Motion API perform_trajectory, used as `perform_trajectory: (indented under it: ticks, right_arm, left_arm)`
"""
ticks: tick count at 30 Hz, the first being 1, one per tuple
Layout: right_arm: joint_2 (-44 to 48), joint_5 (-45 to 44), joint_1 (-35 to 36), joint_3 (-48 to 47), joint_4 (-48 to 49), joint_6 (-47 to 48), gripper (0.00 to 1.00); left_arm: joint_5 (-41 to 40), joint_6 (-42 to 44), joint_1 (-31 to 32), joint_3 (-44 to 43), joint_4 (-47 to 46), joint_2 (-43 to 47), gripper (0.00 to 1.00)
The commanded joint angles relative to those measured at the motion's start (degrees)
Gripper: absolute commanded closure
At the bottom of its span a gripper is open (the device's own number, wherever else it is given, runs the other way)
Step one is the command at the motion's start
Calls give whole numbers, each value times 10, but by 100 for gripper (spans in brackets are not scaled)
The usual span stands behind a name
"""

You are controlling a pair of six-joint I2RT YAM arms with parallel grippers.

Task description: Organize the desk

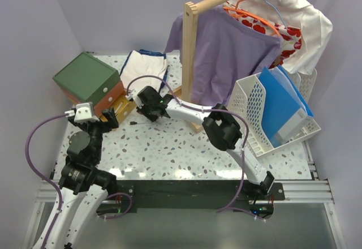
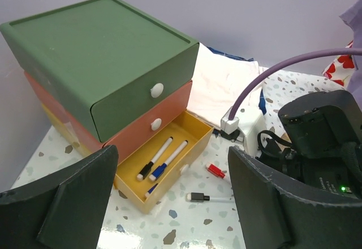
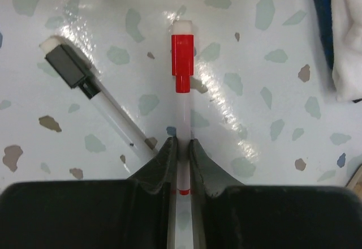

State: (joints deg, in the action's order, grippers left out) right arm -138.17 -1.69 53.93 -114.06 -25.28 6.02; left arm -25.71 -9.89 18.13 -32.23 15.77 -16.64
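Note:
The red-capped marker (image 3: pixel 182 62) would come up off the desk if I lifted my right gripper now, because both fingers are closed tightly around its white body (image 3: pixel 183 142).
The desk (image 1: pixel 186 150) is a white speckled top. A red-capped marker (image 3: pixel 182 62) lies on it, and my right gripper (image 3: pixel 182 145) is shut on its white barrel. Just left of it lies a black-capped marker (image 3: pixel 85 87) at a slant. In the left wrist view the red-capped marker (image 2: pixel 215 170) and black-capped marker (image 2: pixel 199 197) lie in front of the open yellow drawer (image 2: pixel 192 125), which holds three markers. My left gripper (image 2: pixel 172 201) hangs open above the desk near that drawer, holding nothing. From above, my right gripper (image 1: pixel 142 111) reaches beside the drawer box (image 1: pixel 89 82).
The drawer box has a green top drawer, an orange middle one and the open yellow one. A folded white cloth (image 1: pixel 146 67) lies behind. A wooden rack (image 1: pixel 191 56) with hanging clothes and a white basket (image 1: pixel 254 110) of blue folders stand at the right.

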Motion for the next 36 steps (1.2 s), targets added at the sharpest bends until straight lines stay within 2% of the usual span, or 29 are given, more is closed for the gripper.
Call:
perform_trajectory:
  ticks: [1,12,15,18,19,21,22,25,31,36]
  right_arm:
    - [59,52,-2,52,-36,17,100]
    - [250,208,-7,181,-15,25,100]
    - [297,254,-13,217,-11,18,100]
    - [337,312,-31,244,-7,-2,100]
    - [344,327,-38,248,-7,-7,100]
    - [359,385,-56,253,-9,-28,100]
    - [365,403,-60,255,-7,-36,100]
    - [384,469,-72,270,18,-56,100]
    - [397,542,-73,309,93,-129,100]
    - [393,563,-73,320,131,-159,100]
  left_arm:
    - [24,-1,1,4,-14,-15,16]
    - [71,-56,1,13,-20,-14,14]
    - [121,-128,1,26,-17,2,15]
    - [180,-237,1,79,-45,34,18]
    - [200,-297,1,95,-83,43,19]
    - [254,-359,1,148,-135,70,21]
    - [274,-416,1,166,-198,76,22]
    - [323,-502,1,220,-311,78,23]
    - [403,-574,1,254,-466,-23,26]
    - [423,-584,2,252,-493,-56,32]
